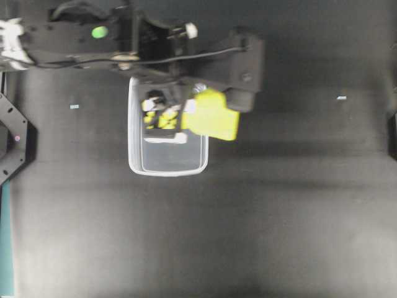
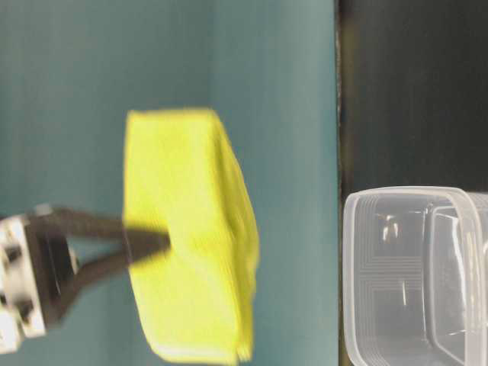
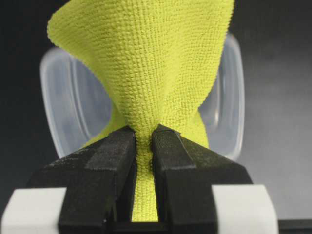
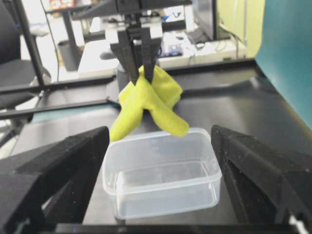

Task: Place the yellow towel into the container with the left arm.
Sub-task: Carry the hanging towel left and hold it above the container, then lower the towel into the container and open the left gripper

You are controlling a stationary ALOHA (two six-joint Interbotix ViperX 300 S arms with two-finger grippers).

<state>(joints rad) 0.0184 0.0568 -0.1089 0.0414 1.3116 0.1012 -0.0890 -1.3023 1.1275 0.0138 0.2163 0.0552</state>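
My left gripper should keep holding the towel, lower it about 8 cm and move about 3 cm back toward the arm's base before letting go inside the container, because the yellow towel (image 1: 214, 115) still hangs partly outside the container's rim (image 1: 205, 152).
My left gripper (image 3: 144, 134) is shut on the yellow towel (image 3: 146, 58), pinching a bunched fold, and holds it in the air. In the overhead view the towel (image 1: 214, 115) hangs over the upper right corner of the clear container (image 1: 167, 172), partly outside its rim, with the left gripper (image 1: 185, 118) above the tub. The right wrist view shows the towel (image 4: 148, 100) dangling just above the container's (image 4: 161, 170) far rim. The container holds nothing. It also shows in the table-level view (image 2: 396, 267), right of the towel (image 2: 187, 229). My right gripper (image 4: 160, 132) is open and empty, well back from the tub.
Black table mat with two small tape marks (image 1: 74, 107) (image 1: 341, 97). A black frame piece (image 1: 12, 136) sits at the left edge. The left arm's body (image 1: 186, 49) stretches across the top. A teal wall (image 2: 76, 76) stands behind.
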